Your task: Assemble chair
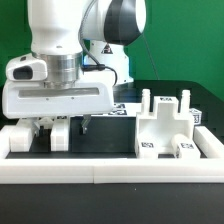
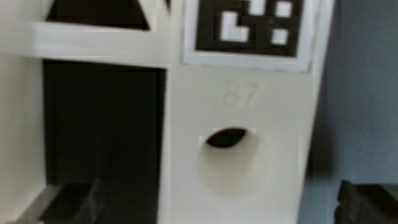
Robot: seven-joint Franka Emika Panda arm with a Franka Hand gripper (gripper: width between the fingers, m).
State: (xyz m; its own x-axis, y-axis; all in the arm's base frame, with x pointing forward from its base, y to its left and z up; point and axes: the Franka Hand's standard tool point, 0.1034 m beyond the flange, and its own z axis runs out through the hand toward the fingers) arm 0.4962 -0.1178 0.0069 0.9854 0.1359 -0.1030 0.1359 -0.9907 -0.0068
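Note:
The robot's fingers reach down on both sides of the white post, near its oval hole point(image 2: 226, 138), so the gripper should close. Closing now would hold the post.
A white chair part's post point(image 2: 244, 110) with a square tag at its far end and a dark oval hole in its face lies on the black table. My gripper point(image 2: 217, 206) straddles it, open, with a dark gap between each finger point(image 2: 75, 205) and the post's sides. In the exterior view the gripper point(image 1: 62, 128) hangs low at the left over this post point(image 1: 60, 136). A partly joined white chair body point(image 1: 165, 125), blocky with upright posts and small tags, stands at the exterior view's right, apart from the gripper.
The long white border rail point(image 1: 110, 166) runs along the near edge and turns up at the left corner point(image 1: 14, 138); the chair part's other post shows in the wrist view point(image 2: 89, 40) beside this one. A green wall stands behind.

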